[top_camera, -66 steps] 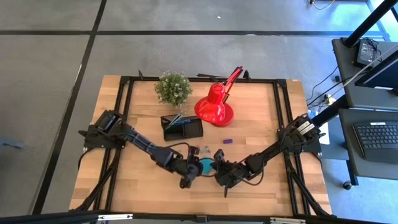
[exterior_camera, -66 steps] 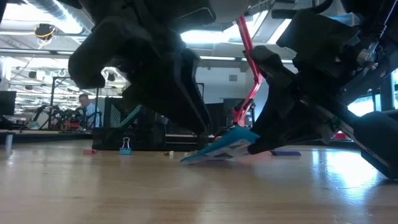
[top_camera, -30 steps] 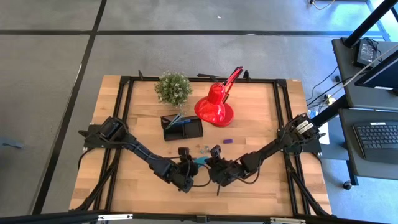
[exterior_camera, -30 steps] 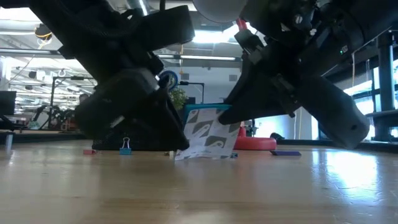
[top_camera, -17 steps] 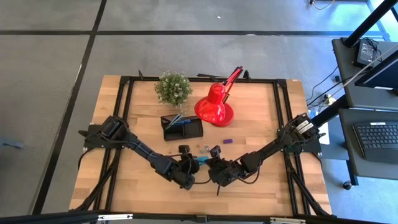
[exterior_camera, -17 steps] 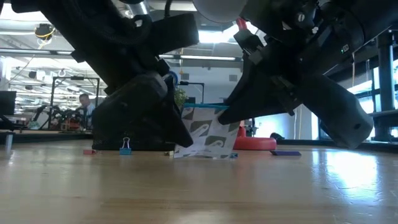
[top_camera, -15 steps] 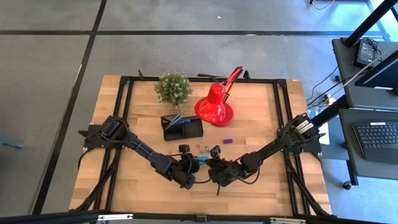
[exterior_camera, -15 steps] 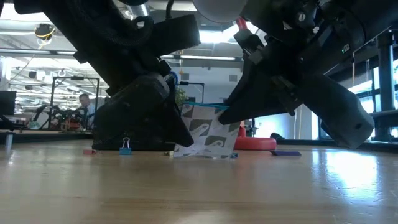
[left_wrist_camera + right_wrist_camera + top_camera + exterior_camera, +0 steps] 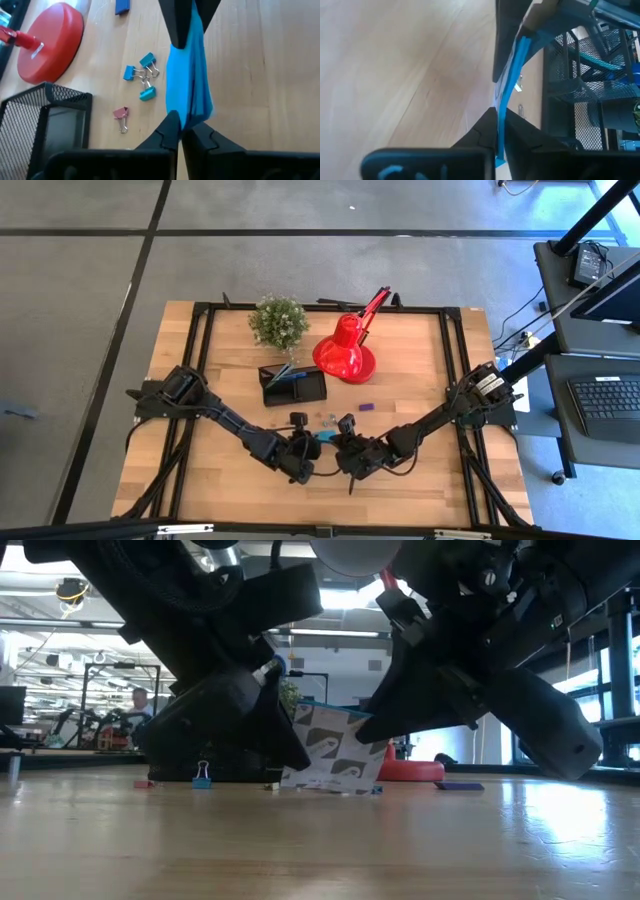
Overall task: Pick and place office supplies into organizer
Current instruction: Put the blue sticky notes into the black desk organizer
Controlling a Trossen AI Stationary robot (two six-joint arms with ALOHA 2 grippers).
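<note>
Clips and wood still separate the blue sticky-note pad from the black mesh organizer, so my left gripper should keep hold of the pad and first move it about 3 cm up and about 17 cm across, over the organizer, before letting go.
A blue sticky-note pad (image 9: 324,439) stands on edge near the table's front middle. Its pale patterned back (image 9: 335,755) faces the low camera. My left gripper (image 9: 311,443) and my right gripper (image 9: 338,443) meet at it from opposite sides, both shut on it. The black mesh organizer (image 9: 293,385) stands farther back, with pens sticking up in it. Small blue clips (image 9: 142,76) and a pink clip (image 9: 120,118) lie on the wood between pad and organizer. A purple piece (image 9: 366,407) lies right of them. My left gripper pinches the pad's edge on the left arm's side (image 9: 188,114) between its two fingers, slanting in low from the table's left. The pad stands upright in the hold. My right gripper pinches the opposite edge (image 9: 499,131) between its two fingers, slanting in from the table's right. The pad runs edge-on away from the fingers, its lower edge (image 9: 325,788) close to the table.
A red desk lamp (image 9: 345,350) and a green potted plant (image 9: 279,321) stand behind the organizer. Black frame rails (image 9: 200,370) run along the table's sides. Bare wood lies at the near left and near right. A person (image 9: 140,705) sits far off in the room.
My left gripper has moved a little toward the table's right, up against the pad, and has taken hold of it. The pad stays standing on edge in my right gripper, about where it was.
</note>
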